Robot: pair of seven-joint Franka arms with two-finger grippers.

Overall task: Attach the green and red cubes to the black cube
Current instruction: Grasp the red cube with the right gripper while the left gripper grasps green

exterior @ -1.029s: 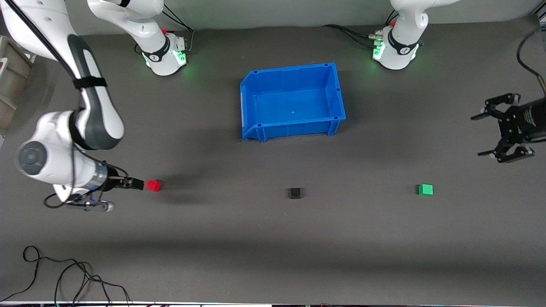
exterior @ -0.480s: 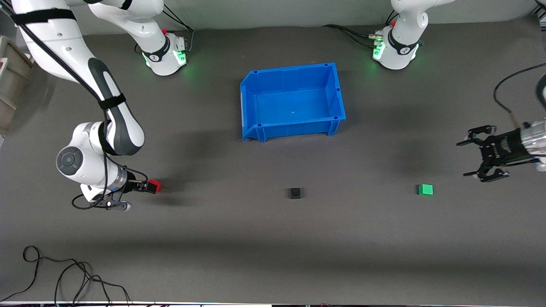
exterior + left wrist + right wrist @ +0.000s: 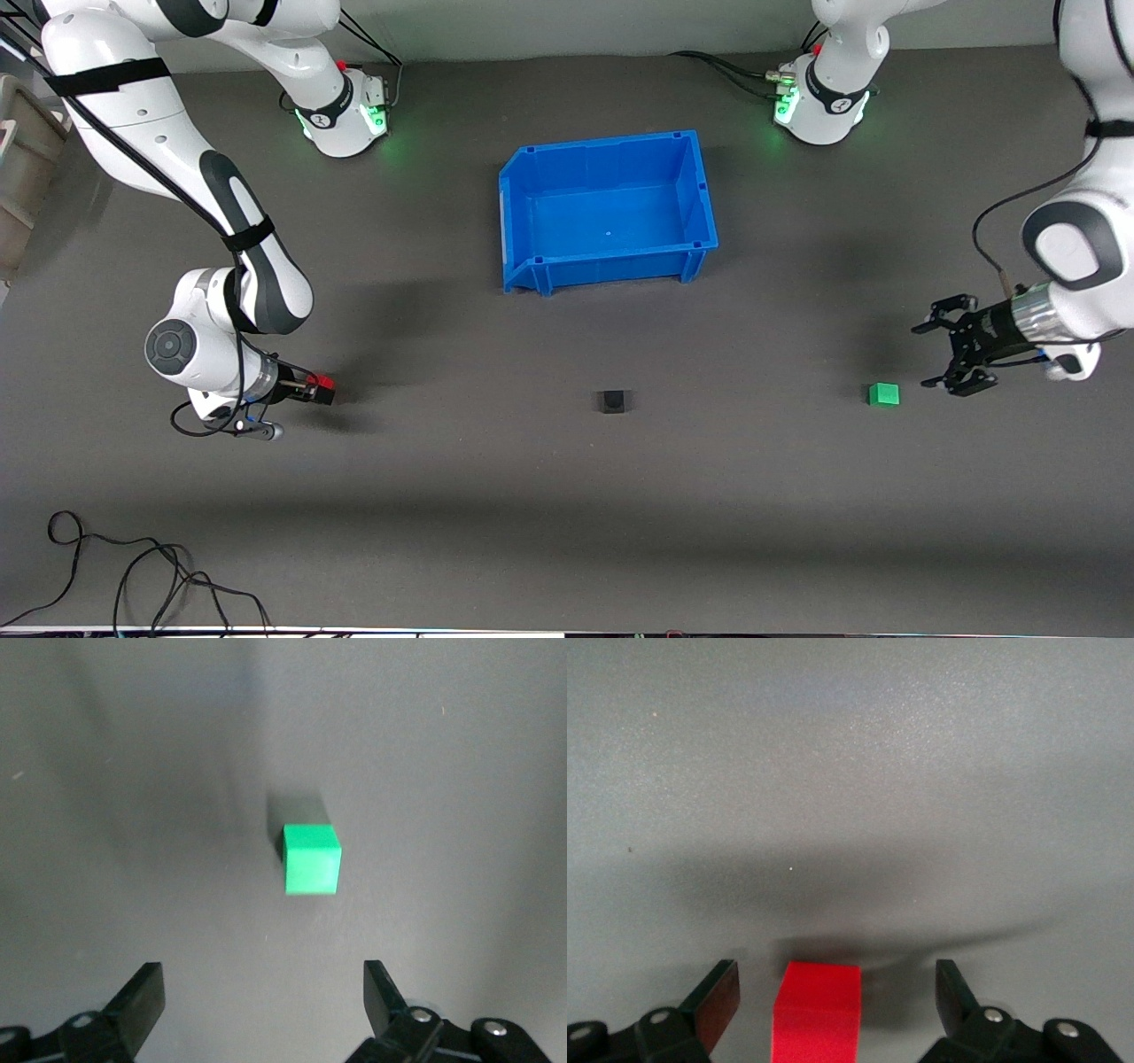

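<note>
My left gripper is to grab the green cube (image 3: 883,394) next, by its opposite sides. I then need to attach that cube to the black cube (image 3: 613,401).
The red cube (image 3: 817,1014) lies on the grey mat between the fingers of my right gripper (image 3: 833,992), which is open with a gap on each side of the cube. From the front camera only a corner of the red cube (image 3: 326,382) shows at the right gripper (image 3: 319,391). The green cube (image 3: 311,858) sits a short way ahead of my left gripper (image 3: 263,992), which is open and holds nothing. From the front, the left gripper (image 3: 927,356) hovers just beside the green cube (image 3: 883,394), toward the left arm's end. The black cube (image 3: 613,401) rests alone between the two coloured cubes.
A blue bin (image 3: 532,266) stands in the middle of the table, farther from the front camera than the cubes. Loose black cables (image 3: 133,576) lie near the front edge at the right arm's end.
My right gripper has come down so its fingers now straddle the red cube. My left gripper has come down and in toward the green cube. No cube has moved.
</note>
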